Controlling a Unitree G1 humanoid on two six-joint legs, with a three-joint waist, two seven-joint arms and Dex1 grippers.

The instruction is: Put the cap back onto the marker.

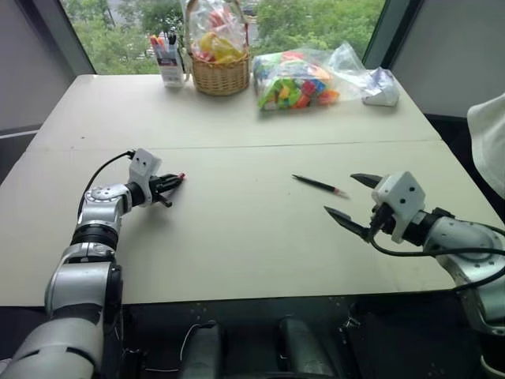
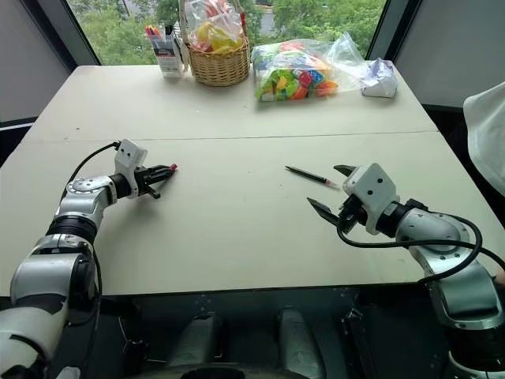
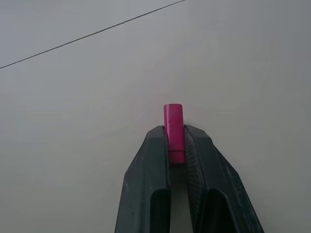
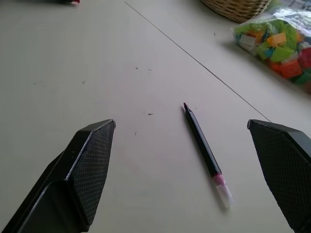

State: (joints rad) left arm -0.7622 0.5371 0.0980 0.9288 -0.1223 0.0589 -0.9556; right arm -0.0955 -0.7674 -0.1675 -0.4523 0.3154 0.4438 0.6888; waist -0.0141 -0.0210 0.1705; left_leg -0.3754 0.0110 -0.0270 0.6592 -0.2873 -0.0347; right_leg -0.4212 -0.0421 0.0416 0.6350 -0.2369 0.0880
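The right gripper should take the marker by its black body near the marker's pinkish end [image 1: 327, 189] next. The marker's inked tip [image 1: 295, 176] then stays free for the cap.
My left gripper [image 1: 175, 183] is on the left side of the table, shut on the small red cap [image 3: 174, 127], which sticks out past the fingertips just above the tabletop. The thin black marker [image 1: 319, 185] lies flat right of the table's middle, its pinkish end toward my right arm. In the right wrist view the marker [image 4: 203, 143] lies on the table ahead, between the two spread fingers. My right gripper [image 1: 357, 197] hovers open just short of the marker, with nothing between its fingers.
At the far edge stand a wicker basket [image 1: 220, 76] with wrapped items, a cup of coloured pens [image 1: 169, 57] and a clear bag of colourful blocks [image 1: 296, 81]. A white cloth [image 1: 489, 138] shows at the right edge. A seam [image 1: 237, 146] crosses the table.
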